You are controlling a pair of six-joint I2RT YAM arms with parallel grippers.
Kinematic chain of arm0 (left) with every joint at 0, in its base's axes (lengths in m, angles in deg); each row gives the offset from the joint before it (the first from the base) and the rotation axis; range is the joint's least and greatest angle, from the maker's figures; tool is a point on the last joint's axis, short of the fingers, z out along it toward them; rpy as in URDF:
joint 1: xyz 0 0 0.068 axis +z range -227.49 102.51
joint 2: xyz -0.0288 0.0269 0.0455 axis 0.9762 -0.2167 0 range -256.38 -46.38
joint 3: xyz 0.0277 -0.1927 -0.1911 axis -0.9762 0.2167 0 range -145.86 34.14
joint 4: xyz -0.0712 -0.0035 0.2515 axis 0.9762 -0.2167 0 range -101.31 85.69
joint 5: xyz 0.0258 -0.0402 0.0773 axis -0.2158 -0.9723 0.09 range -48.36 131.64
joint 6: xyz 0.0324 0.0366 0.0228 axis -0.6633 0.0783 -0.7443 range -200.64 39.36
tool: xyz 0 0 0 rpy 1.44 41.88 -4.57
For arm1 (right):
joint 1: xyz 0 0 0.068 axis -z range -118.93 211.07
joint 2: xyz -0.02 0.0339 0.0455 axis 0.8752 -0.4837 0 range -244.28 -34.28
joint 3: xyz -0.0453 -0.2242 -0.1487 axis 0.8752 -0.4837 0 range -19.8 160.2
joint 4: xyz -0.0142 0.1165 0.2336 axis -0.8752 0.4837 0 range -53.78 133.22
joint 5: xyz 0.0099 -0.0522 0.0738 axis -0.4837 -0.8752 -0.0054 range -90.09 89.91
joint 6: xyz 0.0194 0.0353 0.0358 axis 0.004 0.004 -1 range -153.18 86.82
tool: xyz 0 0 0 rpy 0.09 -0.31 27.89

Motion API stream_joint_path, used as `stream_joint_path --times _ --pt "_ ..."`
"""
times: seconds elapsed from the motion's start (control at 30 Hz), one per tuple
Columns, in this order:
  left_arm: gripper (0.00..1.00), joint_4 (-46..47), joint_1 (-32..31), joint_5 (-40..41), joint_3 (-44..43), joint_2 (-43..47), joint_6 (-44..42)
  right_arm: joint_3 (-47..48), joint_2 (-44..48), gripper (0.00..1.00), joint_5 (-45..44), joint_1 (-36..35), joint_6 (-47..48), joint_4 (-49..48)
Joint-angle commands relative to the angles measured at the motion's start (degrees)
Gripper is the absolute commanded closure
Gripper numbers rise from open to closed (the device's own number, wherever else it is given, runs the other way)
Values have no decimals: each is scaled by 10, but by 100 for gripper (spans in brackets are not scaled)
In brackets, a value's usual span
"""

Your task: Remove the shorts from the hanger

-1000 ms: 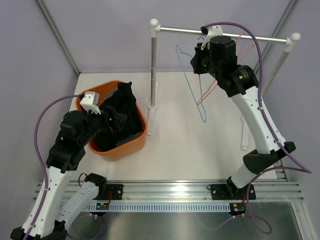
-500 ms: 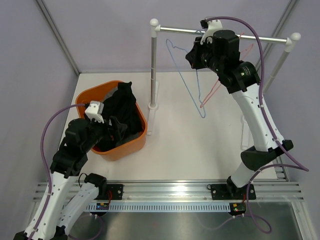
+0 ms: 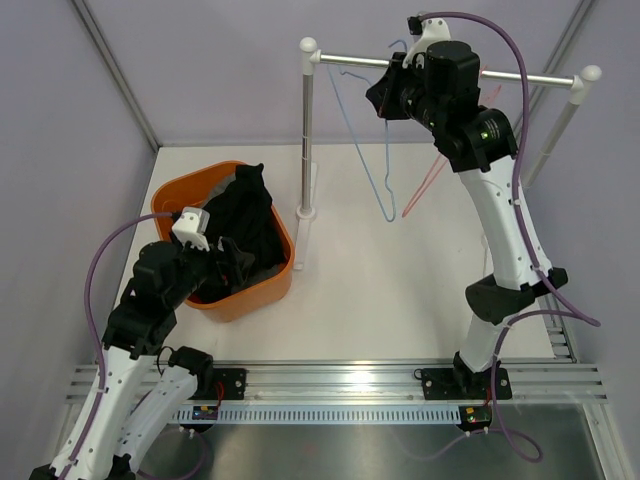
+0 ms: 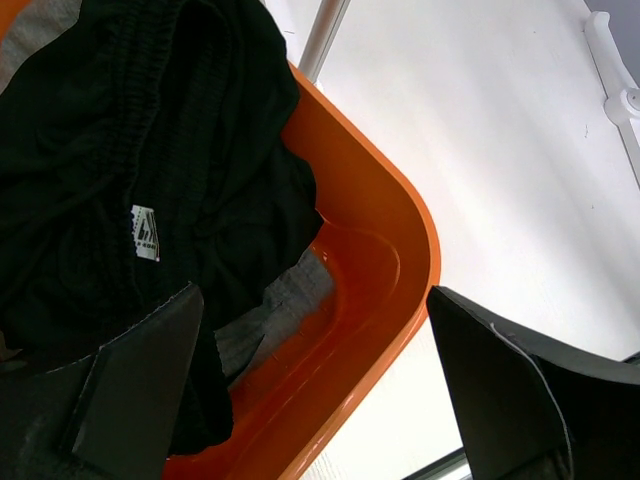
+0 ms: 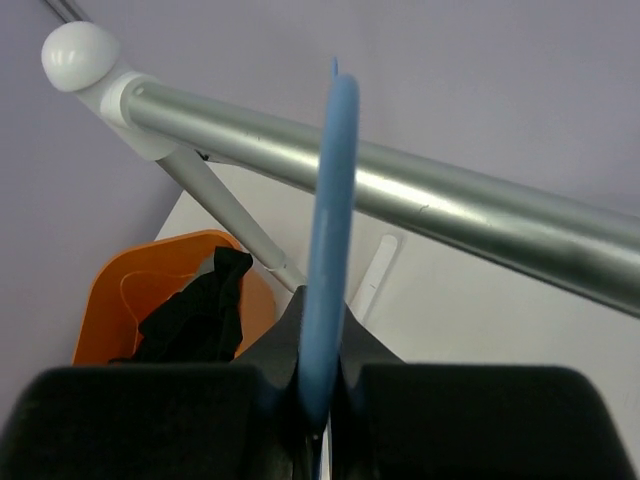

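The bar lies beyond the blue hanger's hook, so it is too early to open, as the hanger would fall short onto the table. My right gripper should move it about 5 cm down and about 3 cm outward toward the bar first.
The black shorts [image 3: 240, 228] lie heaped in the orange tub [image 3: 262, 293]; in the left wrist view the black shorts [image 4: 130, 150] cover most of the grey shorts [image 4: 275, 305], which peek out on the tub floor. My left gripper [image 3: 232, 255] is open and empty over the tub's near rim [image 4: 400, 320]. My right gripper [image 3: 392, 92] is shut on a bare blue hanger [image 3: 365, 150], holding it up at the rail [image 3: 450, 68]. In the right wrist view the blue hanger [image 5: 328, 220] is pinched between the fingers just in front of the rail [image 5: 420, 195].
A pink hanger [image 3: 432, 172] hangs on the rail behind my right arm. The rack's left post [image 3: 307, 130] stands beside the tub, its right post [image 3: 548, 140] at the far right. White tabletop lies between tub and rack.
My right gripper has raised the blue hanger up and left to the rail. My left gripper has moved down toward the tub.
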State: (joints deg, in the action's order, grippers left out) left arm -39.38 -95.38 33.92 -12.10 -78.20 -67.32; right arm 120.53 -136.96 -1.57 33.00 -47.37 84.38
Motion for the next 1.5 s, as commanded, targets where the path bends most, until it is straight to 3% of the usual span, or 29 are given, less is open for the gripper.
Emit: stream_joint_path --times 0.0,0.43,0.67,0.87,1.0,1.2,1.47 --pt "1 14 1 -3 4 4 -9 60 -32 100 -16 4 -13 21" --pt "1 11 1 7 7 1 -12 35 -68 100 -49 3 -12 3" --pt "1 9 1 8 9 -3 -11 -57 -27 98 -55 3 -14 -18" --pt "1 7 1 14 9 -4 -10 -101 4 81 -55 4 -14 -41" --pt "1 6 1 16 10 -4 -10 -112 27 59 -59 4 -10 -54" --pt "1 4 1 19 10 -8 -10 -147 75 35 -55 4 -9 -75" --pt "1 4 1 18 11 -7 -10 -297 194 5 -41 4 -10 -151"
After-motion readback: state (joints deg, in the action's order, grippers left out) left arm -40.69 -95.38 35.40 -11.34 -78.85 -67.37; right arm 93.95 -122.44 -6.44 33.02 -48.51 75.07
